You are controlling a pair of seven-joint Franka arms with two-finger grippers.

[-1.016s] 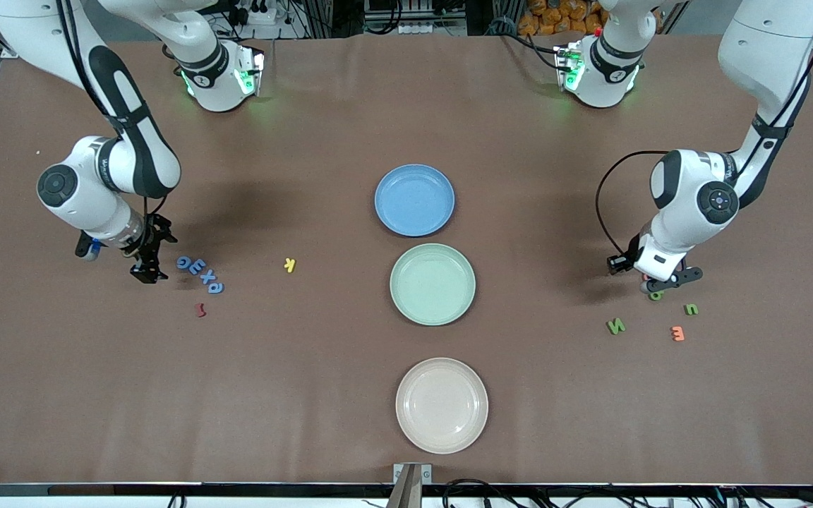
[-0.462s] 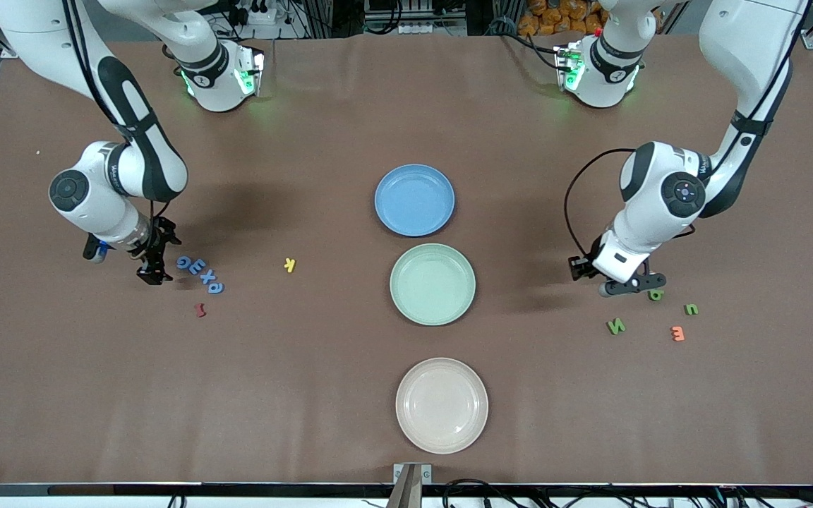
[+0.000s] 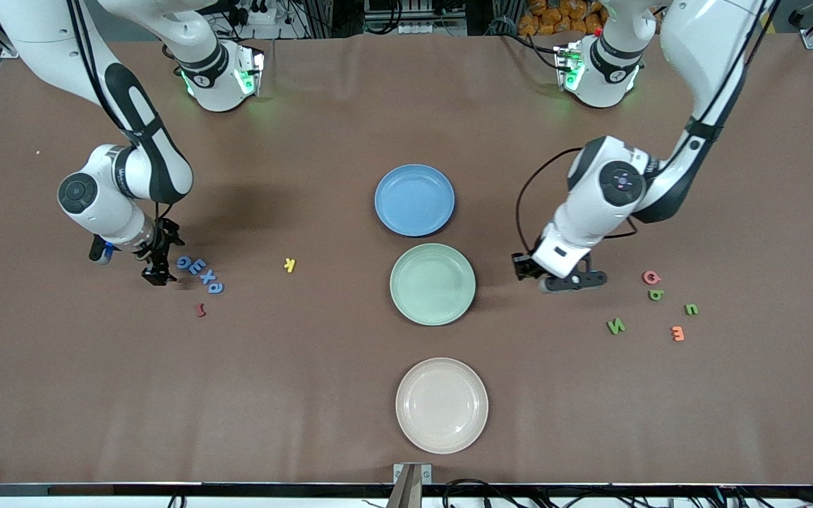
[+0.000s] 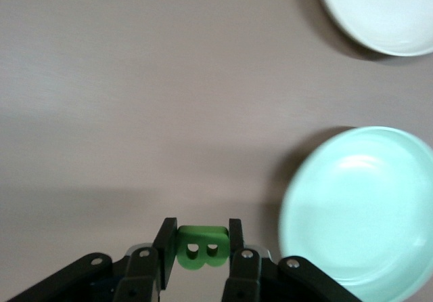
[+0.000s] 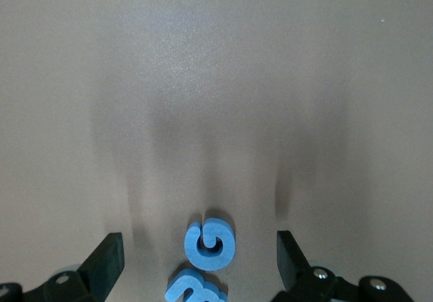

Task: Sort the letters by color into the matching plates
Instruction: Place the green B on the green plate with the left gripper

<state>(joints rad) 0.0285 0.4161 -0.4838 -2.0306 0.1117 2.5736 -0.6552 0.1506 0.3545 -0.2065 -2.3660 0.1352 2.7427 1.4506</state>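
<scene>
My right gripper grips the blue G by its curved sides next, to sort the blue G onto the blue plate (image 3: 414, 200).
My left gripper (image 3: 570, 281) is shut on a green letter B (image 4: 201, 253) and hangs over bare table between the mint green plate (image 3: 432, 283) and the loose letters at the left arm's end. In the left wrist view that green plate (image 4: 365, 207) is close by. My right gripper (image 3: 155, 271) is open, low beside a row of blue letters (image 3: 200, 272). Between its fingers in the right wrist view lies the blue G (image 5: 210, 243). The blue plate (image 3: 414, 200) and the cream-pink plate (image 3: 441, 404) hold nothing.
A yellow letter (image 3: 290, 264) and a dark red one (image 3: 200, 309) lie near the blue row. At the left arm's end lie a pink letter (image 3: 651, 277), green letters (image 3: 655, 295) (image 3: 691, 309) (image 3: 616, 326) and an orange one (image 3: 677, 333).
The left arm has carried the green letter from the cluster toward the green plate, uncovering the pink letter. The right gripper has edged slightly closer to the blue letters.
</scene>
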